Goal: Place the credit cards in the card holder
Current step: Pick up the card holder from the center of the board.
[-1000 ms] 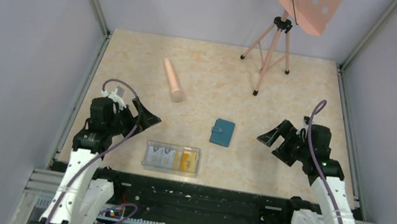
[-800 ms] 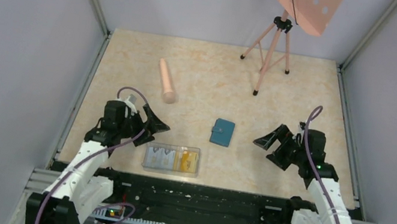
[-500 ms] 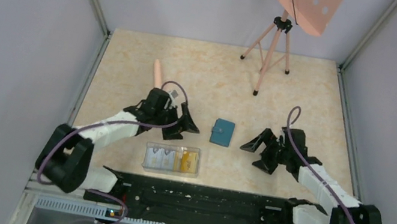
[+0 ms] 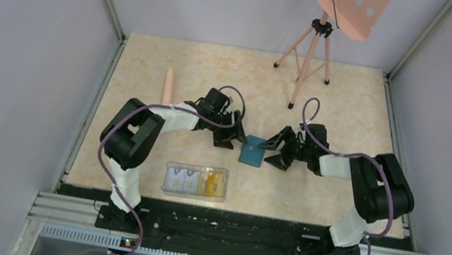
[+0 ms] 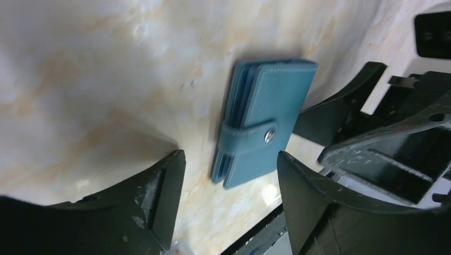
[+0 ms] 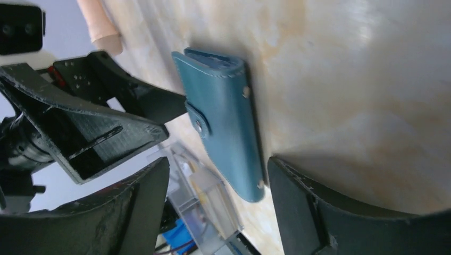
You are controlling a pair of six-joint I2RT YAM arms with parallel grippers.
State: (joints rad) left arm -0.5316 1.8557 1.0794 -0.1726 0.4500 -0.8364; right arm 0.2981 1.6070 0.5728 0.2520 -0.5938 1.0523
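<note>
The teal card holder would stay on the tabletop if I lifted my right gripper now, because the fingers are open around the holder's end.
The teal card holder (image 4: 252,151) lies shut on the table, its snap tab fastened. It also shows in the left wrist view (image 5: 266,119) and the right wrist view (image 6: 223,127). My left gripper (image 4: 230,135) is open just left of it, its fingers low at the holder's near end (image 5: 228,162). My right gripper (image 4: 273,149) is open just right of it, the holder's end between its fingers (image 6: 218,164). Neither holds anything. Pale cards (image 4: 183,177) and a yellow-orange card (image 4: 215,182) sit in a clear box (image 4: 193,190).
A pink cylinder (image 4: 169,83) lies at the left behind my left arm. A pink tripod (image 4: 312,52) stands at the back right. The clear box is near the front rail (image 4: 227,228), and part of it shows in the right wrist view (image 6: 207,196).
Both arms have swung in from the sides and reached to the card holder in the middle. The pink cylinder has shifted left and turned more upright. The holder has not moved.
</note>
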